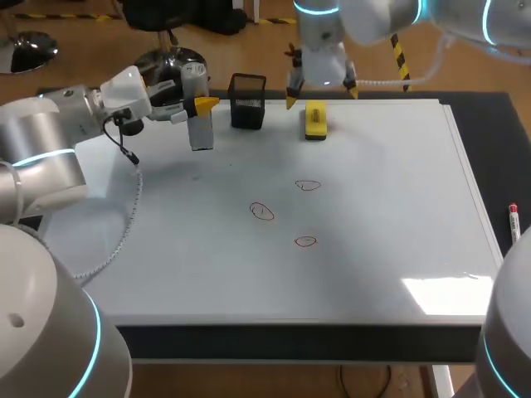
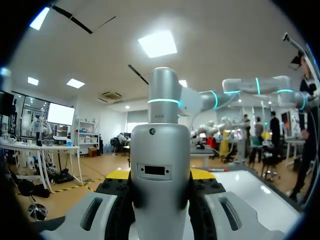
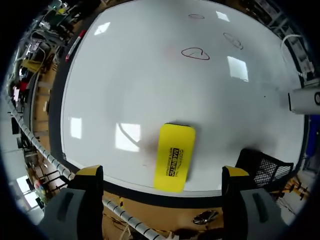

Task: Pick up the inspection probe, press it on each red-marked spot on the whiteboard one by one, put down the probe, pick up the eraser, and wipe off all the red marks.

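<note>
The red marks need to come off the whiteboard (image 1: 398, 207), so my right gripper will next pick up the yellow eraser by its long sides (image 1: 315, 120) beside the printed label to wipe them away.
My left gripper (image 1: 197, 106) is shut on the silver cylindrical inspection probe (image 1: 200, 124), which hangs upright above the whiteboard's (image 1: 398, 207) far left part. In the left wrist view the probe (image 2: 162, 150) stands between the yellow-tipped fingers of that gripper (image 2: 160, 174). Three red marks (image 1: 308, 186) (image 1: 262, 211) (image 1: 305, 241) lie mid-board. The yellow eraser (image 1: 315, 118) rests near the far edge. My right gripper (image 1: 321, 91) hovers open over it; in its wrist view the eraser (image 3: 175, 156) lies below the gripper (image 3: 162, 172), untouched. Three red marks show ahead.
A black mesh holder (image 1: 247, 101) stands at the far edge between probe and eraser, also beside the right gripper (image 3: 265, 167). A red-capped marker (image 1: 513, 220) lies off the board's right edge. A coiled cable trails from my left arm over the board's left side.
</note>
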Controlling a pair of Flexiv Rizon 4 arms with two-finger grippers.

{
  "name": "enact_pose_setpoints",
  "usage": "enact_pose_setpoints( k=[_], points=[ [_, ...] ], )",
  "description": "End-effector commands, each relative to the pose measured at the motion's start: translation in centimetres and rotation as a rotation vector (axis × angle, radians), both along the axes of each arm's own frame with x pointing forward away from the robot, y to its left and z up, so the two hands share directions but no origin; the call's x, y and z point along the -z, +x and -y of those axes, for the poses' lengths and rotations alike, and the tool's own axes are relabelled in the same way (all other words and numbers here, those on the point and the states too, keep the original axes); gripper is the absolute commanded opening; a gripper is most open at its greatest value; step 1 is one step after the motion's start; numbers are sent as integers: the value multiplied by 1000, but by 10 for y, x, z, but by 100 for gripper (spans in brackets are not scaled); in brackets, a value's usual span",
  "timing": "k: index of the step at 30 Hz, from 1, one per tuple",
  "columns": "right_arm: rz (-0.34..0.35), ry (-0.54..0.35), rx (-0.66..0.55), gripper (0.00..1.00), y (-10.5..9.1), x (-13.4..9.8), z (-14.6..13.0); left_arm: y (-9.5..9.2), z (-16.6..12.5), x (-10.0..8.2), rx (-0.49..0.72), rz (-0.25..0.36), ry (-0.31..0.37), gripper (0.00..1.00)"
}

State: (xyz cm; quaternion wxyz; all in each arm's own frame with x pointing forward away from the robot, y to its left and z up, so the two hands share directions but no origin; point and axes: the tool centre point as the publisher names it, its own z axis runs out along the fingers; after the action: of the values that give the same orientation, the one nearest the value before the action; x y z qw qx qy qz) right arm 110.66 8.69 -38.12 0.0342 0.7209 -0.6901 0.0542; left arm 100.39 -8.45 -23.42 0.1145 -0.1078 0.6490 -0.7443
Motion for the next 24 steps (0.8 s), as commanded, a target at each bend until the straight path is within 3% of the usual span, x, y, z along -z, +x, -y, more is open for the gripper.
enact_pose_setpoints(
  k=[1,9,24],
  points=[
    [1,-44,20,100,7,6,-3,0,0,0,0,2,-1,0],
    [12,10,111,100,19,15,-8,0,0,0,0,2,-1,0],
    [-26,33,116,100,10,41,-18,0,0,0,0,2,-1,0]
  ],
)
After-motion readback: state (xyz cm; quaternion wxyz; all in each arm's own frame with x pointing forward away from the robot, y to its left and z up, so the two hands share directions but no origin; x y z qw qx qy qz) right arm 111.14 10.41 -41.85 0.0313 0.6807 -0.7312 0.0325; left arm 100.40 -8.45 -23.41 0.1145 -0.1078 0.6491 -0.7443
